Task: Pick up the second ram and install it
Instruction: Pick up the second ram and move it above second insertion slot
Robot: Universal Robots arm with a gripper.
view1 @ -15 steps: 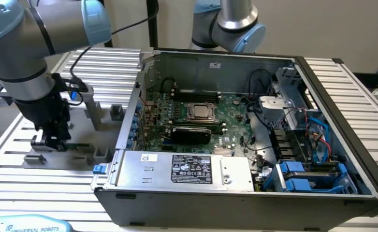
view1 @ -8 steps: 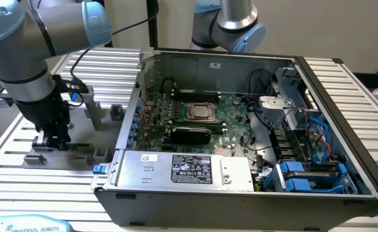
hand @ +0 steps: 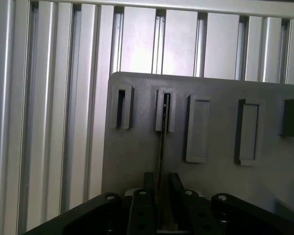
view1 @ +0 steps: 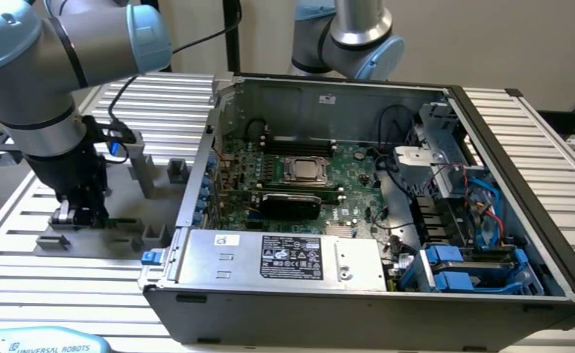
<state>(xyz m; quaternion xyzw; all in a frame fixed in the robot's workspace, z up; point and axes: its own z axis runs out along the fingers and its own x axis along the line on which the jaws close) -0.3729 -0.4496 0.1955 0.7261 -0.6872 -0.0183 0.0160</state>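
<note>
My gripper grabs the second ram by its open middle part [hand: 159, 188] next, since the grey slotted holder [hand: 165, 108] hugs the end of the ram.
The second ram [hand: 161, 147] shows edge-on as a thin dark strip, standing upright in a slot of the grey fixture plate [hand: 132, 161]. My gripper [hand: 161, 177] straddles its middle part, one finger on each side with only slim gaps to the strip, so it is mostly shut. In the exterior view the gripper [view1: 79, 218] points down over the fixture plate [view1: 101, 243], at that view's left, outside the computer case [view1: 366, 294]. A bit of green strip [view1: 123, 220] shows beside the fingers. The green motherboard [view1: 351, 165] lies inside the open case.
Grey fixture blocks [view1: 143, 173] rise from the plate just behind my arm. The case's metal wall [view1: 201, 184] stands at the plate's right. A second arm [view1: 351, 37] hangs behind the case. Several other slots [hand: 198, 128] lie along the plate. Ribbed aluminium table [view1: 62, 294] surrounds everything.
</note>
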